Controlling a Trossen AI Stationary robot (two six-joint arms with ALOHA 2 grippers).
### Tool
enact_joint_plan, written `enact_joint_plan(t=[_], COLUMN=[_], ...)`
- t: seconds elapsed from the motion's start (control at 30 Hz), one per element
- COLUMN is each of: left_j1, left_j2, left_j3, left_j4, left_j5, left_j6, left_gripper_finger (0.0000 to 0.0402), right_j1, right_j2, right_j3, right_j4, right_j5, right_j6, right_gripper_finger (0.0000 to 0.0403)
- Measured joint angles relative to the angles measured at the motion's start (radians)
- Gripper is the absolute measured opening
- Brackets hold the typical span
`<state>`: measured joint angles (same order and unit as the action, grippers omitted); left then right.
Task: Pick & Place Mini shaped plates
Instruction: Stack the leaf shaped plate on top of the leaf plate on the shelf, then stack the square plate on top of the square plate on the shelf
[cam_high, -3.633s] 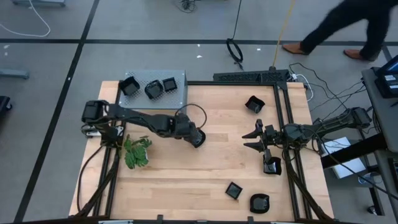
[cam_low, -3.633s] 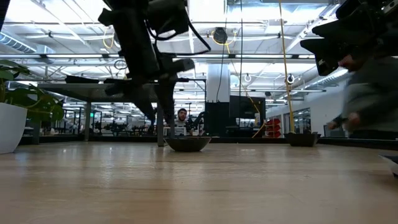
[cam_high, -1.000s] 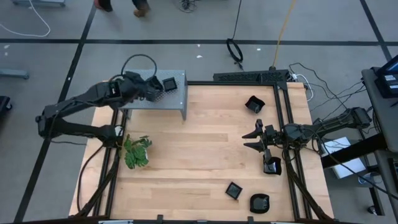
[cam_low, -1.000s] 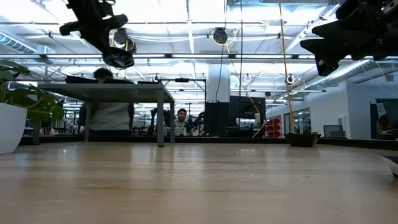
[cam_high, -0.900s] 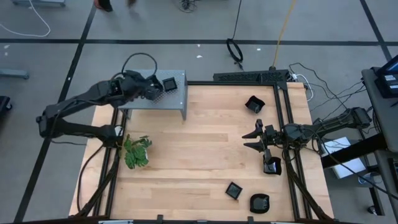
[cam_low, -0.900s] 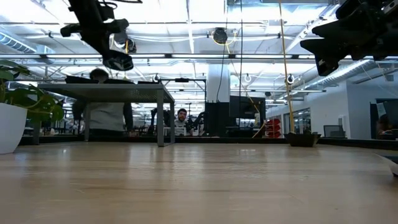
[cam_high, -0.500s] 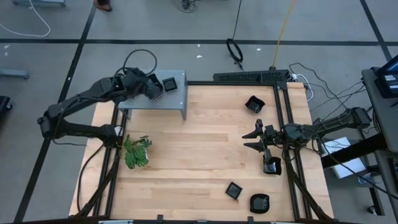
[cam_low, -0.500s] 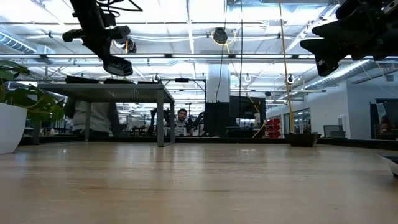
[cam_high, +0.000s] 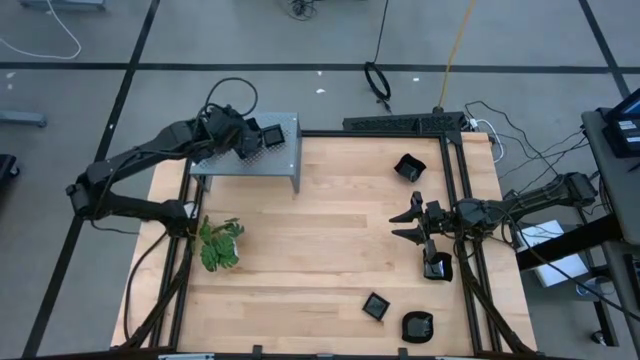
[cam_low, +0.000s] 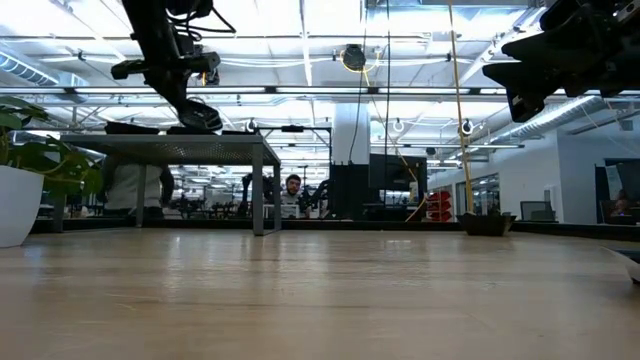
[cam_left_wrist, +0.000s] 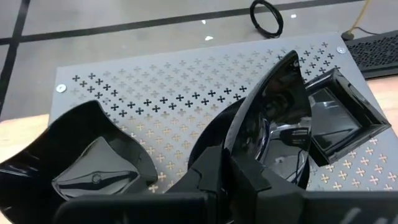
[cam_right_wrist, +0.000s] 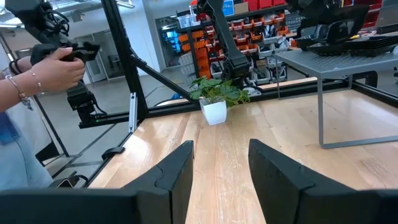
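Note:
The lower edge of the held plate (cam_left_wrist: 280, 118) is over the plate on the shelf (cam_left_wrist: 208, 137) and the held plate would rest there, so my left gripper opens now.
My left gripper (cam_high: 243, 140) hangs over the grey perforated shelf (cam_high: 285, 165) at the table's far left and is shut on a glossy black mini shaped plate (cam_left_wrist: 273, 118). On the shelf rest a leaf-like black plate (cam_left_wrist: 93, 165), a square one (cam_left_wrist: 339, 118) and another under the held plate (cam_left_wrist: 208, 134). My right gripper (cam_high: 412, 222) waits open above the table's right side. More black plates (cam_high: 409, 167), (cam_high: 437, 266), (cam_high: 375, 305) lie on the wood near it. My left gripper pinches the plate's rim (cam_left_wrist: 249, 155) between its two fingers, slanting down from the table's left. The plate stands on edge, tilted, its hollow side turned toward the square plate. In the low view it hangs just above the shelf top (cam_low: 200, 115).
A green plant in a white pot (cam_high: 220, 245) stands at the table's left edge near the shelf. Black frame rails (cam_high: 455, 200) run along the right side. A person's hand (cam_right_wrist: 56, 71) shows beyond the table in the right wrist view. Bare wood lies in the table's middle.
My left gripper, now shut on the plate, has moved from the table's middle to the shelf at the far left and risen. The plate has come along in the hold.

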<state>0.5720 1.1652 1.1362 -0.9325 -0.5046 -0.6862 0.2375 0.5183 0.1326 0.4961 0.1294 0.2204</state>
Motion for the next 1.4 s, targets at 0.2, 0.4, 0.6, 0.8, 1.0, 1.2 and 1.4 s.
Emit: enact_joint_plan(t=[0.2, 0.4, 0.6, 0.8, 1.0, 1.2, 1.4], left_j1=[0.0, 0.005, 0.005, 0.004, -0.017, -0.075, -0.145], left_j2=[0.0, 0.0, -0.009, -0.051, -0.104, -0.12, -0.119], left_j3=[0.0, 0.0, 0.0, 0.0, 0.0, 0.0, 0.0], left_j4=[-0.005, -0.024, 0.004, 0.081, 0.117, 0.168, 0.28], left_j5=[0.003, -0.004, 0.004, 0.008, 0.009, 0.113, 0.307], left_j6=[-0.025, -0.035, -0.011, 0.085, 0.168, 0.229, 0.307], left_gripper_finger=[0.0017, 0.0036, 0.0129, 0.0198, 0.0209, 0.0189, 0.017], right_j1=[0.0, 0.0, 0.0, 0.0, 0.0, 0.0, 0.0], right_j2=[0.0, 0.0, 0.0, 0.0, 0.0, 0.0, 0.0], right_j3=[0.0, 0.0, 0.0, 0.0, 0.0, 0.0, 0.0], right_j4=[0.0, 0.0, 0.0, 0.0, 0.0, 0.0, 0.0], right_j5=[0.0, 0.0, 0.0, 0.0, 0.0, 0.0, 0.0], right_j6=[0.0, 0.0, 0.0, 0.0, 0.0, 0.0, 0.0], right_gripper_finger=[0.0141, 0.0141, 0.0141, 0.0141, 0.0141, 0.0141, 0.0141])
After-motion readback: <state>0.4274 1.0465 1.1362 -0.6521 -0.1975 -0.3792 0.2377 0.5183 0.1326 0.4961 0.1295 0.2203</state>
